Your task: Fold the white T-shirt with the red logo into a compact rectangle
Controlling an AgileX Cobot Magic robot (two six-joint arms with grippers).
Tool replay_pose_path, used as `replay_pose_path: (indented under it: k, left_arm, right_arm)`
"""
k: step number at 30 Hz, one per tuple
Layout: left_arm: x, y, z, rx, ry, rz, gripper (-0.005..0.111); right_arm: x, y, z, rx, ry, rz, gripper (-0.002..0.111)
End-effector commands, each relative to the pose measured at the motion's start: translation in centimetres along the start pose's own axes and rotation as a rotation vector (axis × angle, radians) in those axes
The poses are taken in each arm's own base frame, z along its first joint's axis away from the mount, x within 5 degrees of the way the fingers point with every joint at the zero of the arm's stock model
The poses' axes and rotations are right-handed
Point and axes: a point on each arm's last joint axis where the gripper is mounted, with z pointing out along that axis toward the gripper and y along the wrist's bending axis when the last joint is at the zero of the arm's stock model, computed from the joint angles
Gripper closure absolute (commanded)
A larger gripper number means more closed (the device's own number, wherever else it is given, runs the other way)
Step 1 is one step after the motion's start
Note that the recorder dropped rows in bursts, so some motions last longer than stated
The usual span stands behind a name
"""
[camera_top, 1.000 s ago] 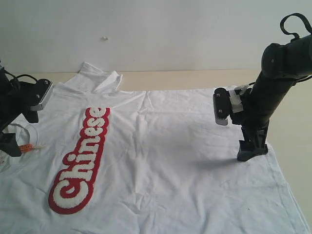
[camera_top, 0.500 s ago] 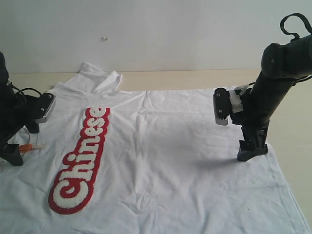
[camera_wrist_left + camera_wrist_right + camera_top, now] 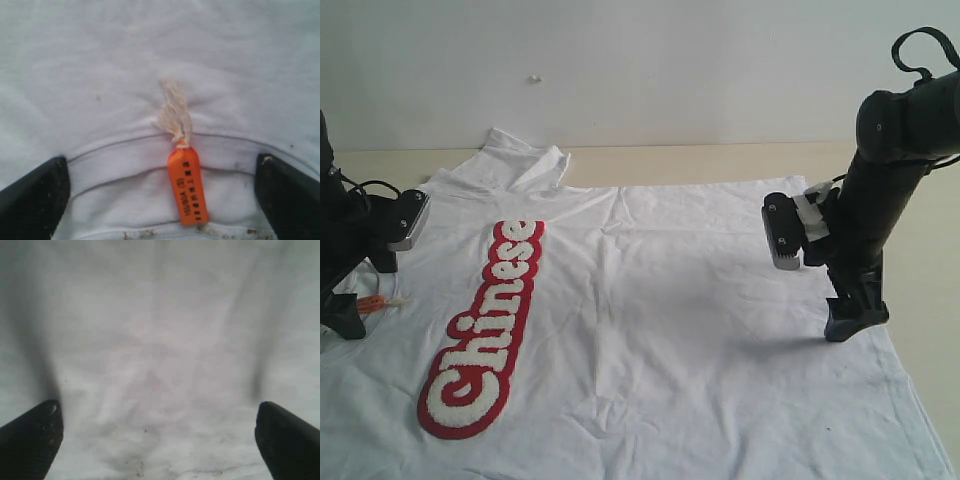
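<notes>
My right gripper grabs the white T-shirt's cloth (image 3: pixel 860 348) beside its bottom hem next, to fold the T-shirt (image 3: pixel 660 320) lengthwise toward a compact rectangle.
The white T-shirt (image 3: pixel 660 320) lies spread flat, front up, with its neck at the left of the exterior view. The red logo (image 3: pixel 485 330) runs as a long strip down the left half. My left gripper (image 3: pixel 342 312) sits low at the neckline. In its wrist view the left gripper (image 3: pixel 159 162) is open, with fingers (image 3: pixel 30 200) wide apart on either side of the ribbed collar and the orange neck tag (image 3: pixel 187 185). My right gripper (image 3: pixel 855 318) stands on the shirt near its right edge. Its wrist view shows the right gripper (image 3: pixel 157 407) open over plain white cloth.
A sleeve (image 3: pixel 525 160) is bunched at the back left. The tan tabletop (image 3: pixel 720 162) shows behind the shirt and along its right edge (image 3: pixel 930 300). A white wall rises behind the table.
The left gripper came down to the neckline by the orange tag. The right gripper shifted right and toward the front along the shirt's right side.
</notes>
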Motion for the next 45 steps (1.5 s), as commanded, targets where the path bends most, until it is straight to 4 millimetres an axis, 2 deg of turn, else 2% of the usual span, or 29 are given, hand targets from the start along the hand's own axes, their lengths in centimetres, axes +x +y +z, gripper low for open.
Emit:
replay_pose_path:
  k: [1,4,9,14,26,30,32,35,39,41,45]
  left_arm:
    - [0.8,-0.3,1.5,0.046,0.03,0.006,0.01]
    - [0.8,-0.3,1.5,0.046,0.03,0.006,0.01]
    - [0.7,-0.1,1.5,0.023,0.02,0.0,0.01]
    - [0.7,0.2,1.5,-0.006,0.017,-0.002,0.01]
    - [0.7,0.1,1.5,0.007,0.016,0.016,0.01]
    - [0.6,-0.4,1.5,0.053,0.009,0.014,0.01]
    - [0.6,-0.5,1.5,0.069,0.007,0.029,0.01]
    - [0.5,-0.4,1.5,0.062,-0.003,0.027,0.01]
    - [0.0,-0.4,1.5,0.056,-0.062,-0.019,0.01]
    - [-0.3,-0.4,1.4,0.053,-0.087,-0.038,0.01]
    - [-0.5,-0.3,1.4,0.052,-0.108,-0.054,0.01]
  right_arm:
    - [0.5,-0.1,0.0,0.0,0.045,-0.055,0.003]
    - [0.3,-0.8,0.2,0.074,0.022,-0.018,0.003]
    - [0.5,-0.4,1.9,0.014,0.042,-0.01,0.009]
    - [0.5,-0.5,1.9,0.024,0.04,-0.033,0.017]
    - [0.4,0.1,4.8,-0.067,0.023,-0.042,0.018]
    - [0.4,0.1,4.8,-0.071,0.022,-0.043,0.024]
    - [0.4,0.1,4.8,-0.071,0.022,-0.045,0.032]
    - [0.4,0.0,4.8,-0.063,0.02,-0.056,0.051]
    - [0.4,-0.1,4.9,-0.055,0.018,-0.063,0.092]
    - [0.4,-0.1,4.9,-0.053,0.018,-0.063,0.106]
    - [0.4,-0.1,4.9,-0.053,0.018,-0.06,0.108]
